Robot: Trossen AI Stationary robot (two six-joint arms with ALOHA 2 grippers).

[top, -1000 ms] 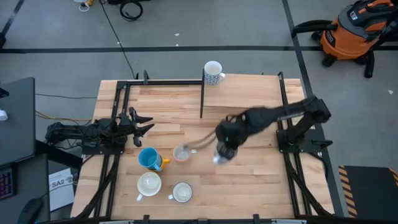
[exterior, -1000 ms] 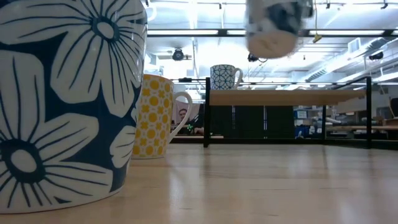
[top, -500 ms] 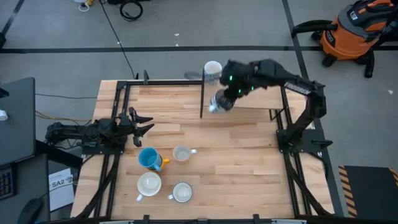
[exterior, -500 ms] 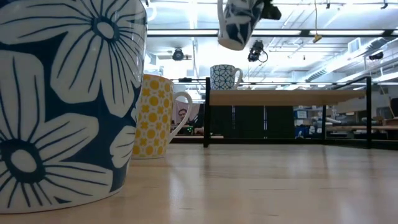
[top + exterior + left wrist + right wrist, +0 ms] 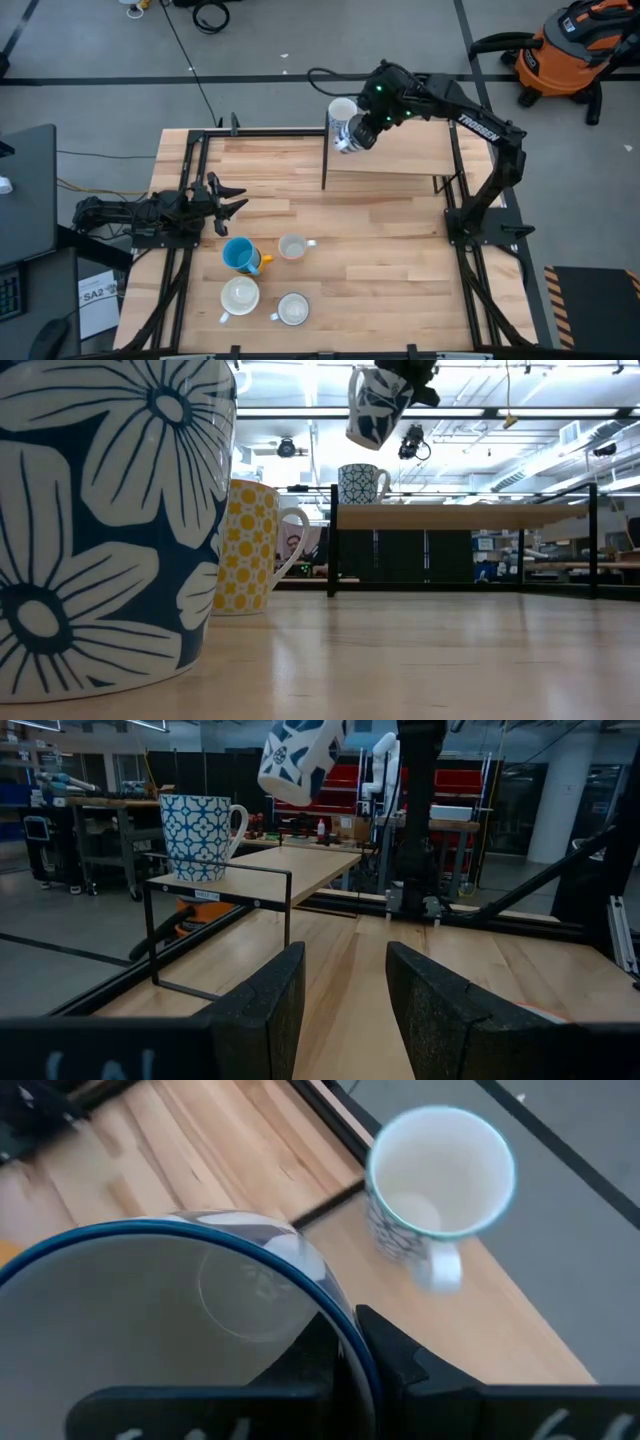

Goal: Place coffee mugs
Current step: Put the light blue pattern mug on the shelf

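Note:
My right gripper should keep holding the patterned mug (image 5: 347, 140) and lower it about 9 cm until the mug stands on the shelf before letting go, because it is still hanging high above the wooden shelf (image 5: 400, 150).
My right gripper (image 5: 360, 127) is shut on a dark blue and white patterned mug (image 5: 378, 405), held high over the left end of the raised wooden shelf (image 5: 400, 150) at the table's far side. A white mug with a blue lattice pattern (image 5: 342, 113) stands upright on the shelf just beyond it, and also shows in the right wrist view (image 5: 440, 1180). My left gripper (image 5: 225, 197) waits open and empty at the table's left side. Several more mugs stand at the near left: a bright blue one (image 5: 240, 255), a small pale one (image 5: 292, 247) and two white ones (image 5: 240, 296) (image 5: 293, 310). My right gripper holds the patterned mug by its rim (image 5: 340, 1342), one finger inside the mug and one outside against the wall. The fingers come from above, slanting. The mug hangs tilted below them, lifted clear of the shelf, its bottom (image 5: 362, 435) lowest.
The shelf stands on a thin black metal frame (image 5: 324, 160). In the low view a large flowered mug (image 5: 100, 520) and a yellow patterned mug (image 5: 250, 550) stand close to the camera. Bare wood lies across the table's middle and right (image 5: 400, 260). An orange vacuum (image 5: 570, 50) stands on the floor beyond.
My right gripper has carried the patterned mug from above the table's middle up and toward the far edge, over the shelf's left end beside the lattice mug. The mug stays lifted clear and is tilted now.

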